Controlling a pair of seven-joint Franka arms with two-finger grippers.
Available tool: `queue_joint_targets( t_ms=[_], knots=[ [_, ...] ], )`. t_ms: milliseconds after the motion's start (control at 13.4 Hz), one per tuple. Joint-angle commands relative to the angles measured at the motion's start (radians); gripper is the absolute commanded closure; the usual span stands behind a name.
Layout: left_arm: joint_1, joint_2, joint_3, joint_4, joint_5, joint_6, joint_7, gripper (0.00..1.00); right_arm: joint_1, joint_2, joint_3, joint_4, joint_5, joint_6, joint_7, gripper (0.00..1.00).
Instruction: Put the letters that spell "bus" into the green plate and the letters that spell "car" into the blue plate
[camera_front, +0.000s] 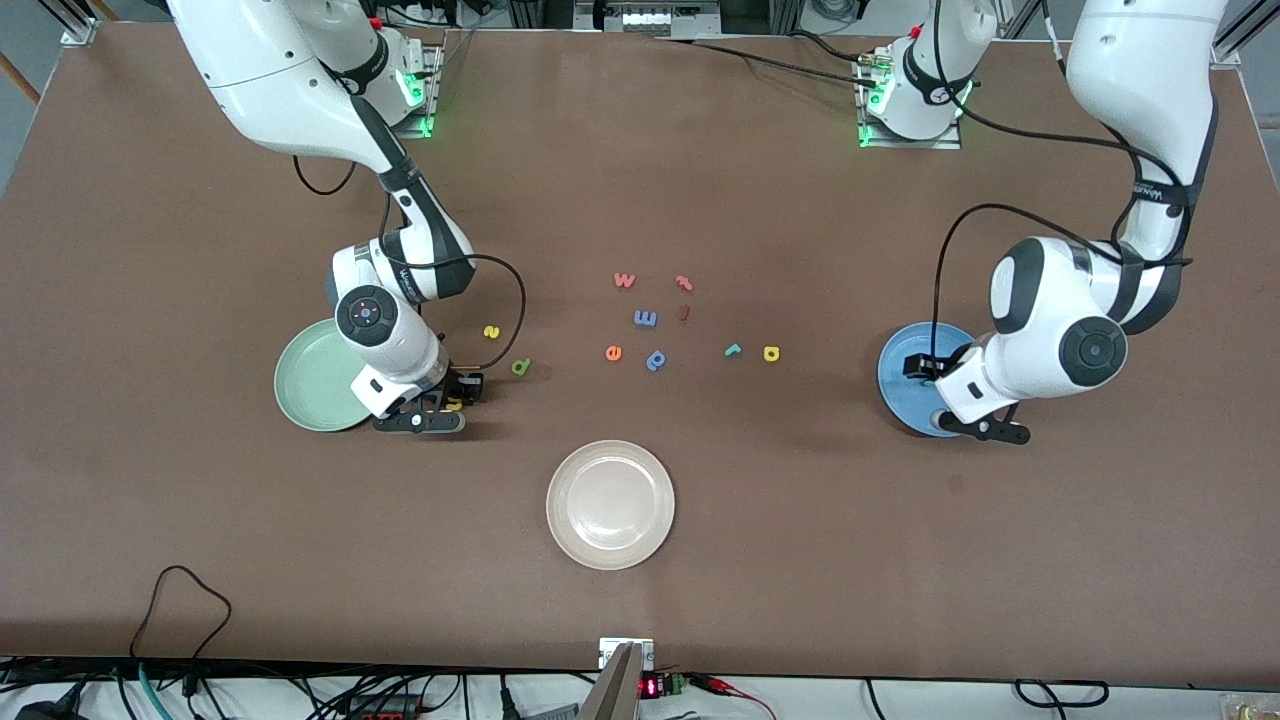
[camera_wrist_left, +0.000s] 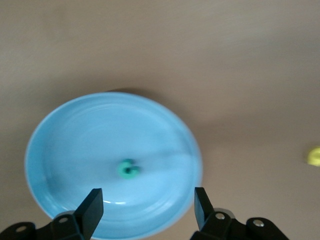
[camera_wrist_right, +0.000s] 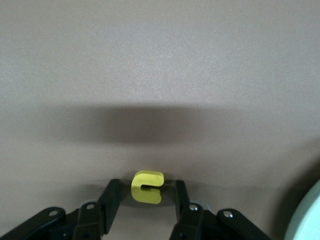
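My left gripper will next take hold of the yellow "a" by its sides around the hole (camera_front: 771, 353) (camera_wrist_left: 314, 157), so that "car" gets spelled in the blue plate.
In the left wrist view my left gripper (camera_wrist_left: 147, 206) hangs open over the blue plate (camera_wrist_left: 65, 150), with a teal "c" (camera_wrist_left: 128, 169) lying loose in the plate. The front view shows that gripper (camera_front: 922, 372) above the blue plate (camera_front: 900, 385). My right gripper (camera_wrist_right: 146, 196) is down at the table beside the green plate (camera_front: 310, 380), open. A yellow "u" (camera_wrist_right: 147, 186) sits between its fingers with a small gap on each side. The yellow "s" (camera_front: 491, 331) and green "b" (camera_front: 521, 367) lie near it. The teal "r" (camera_front: 733, 350) and yellow "a" (camera_front: 771, 353) lie toward the blue plate.
A cream-white plate (camera_front: 610, 505) sits nearer the front camera at mid-table. Other letters lie mid-table: an orange "w" (camera_front: 624, 280), a blue "m" (camera_front: 645, 318), an orange "e" (camera_front: 613, 352), a blue "p" (camera_front: 656, 360) and two red ones (camera_front: 684, 283).
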Motion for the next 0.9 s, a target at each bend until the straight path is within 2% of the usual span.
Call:
queue_joint_targets(
  t_ms=[0,150,599,824],
  knots=[
    [-0.019,0.036,-0.099,0.029,-0.006,0.006,-0.037,0.37,-0.004,0.018,0.002,0.015,-0.017,0.010,0.010,0.50],
    [-0.050,0.091,-0.138,0.046,-0.011,0.063,-0.143,0.40,-0.004,0.020,0.002,0.015,-0.017,0.012,0.009,0.53],
    [-0.200,0.179,-0.136,0.036,0.000,0.199,-0.341,0.41,-0.006,0.026,0.001,0.015,-0.017,0.027,0.006,0.76],
    [-0.208,0.188,-0.132,0.026,0.006,0.206,-0.344,0.43,-0.006,0.026,0.001,0.015,-0.017,0.027,0.004,0.80]
  ],
)
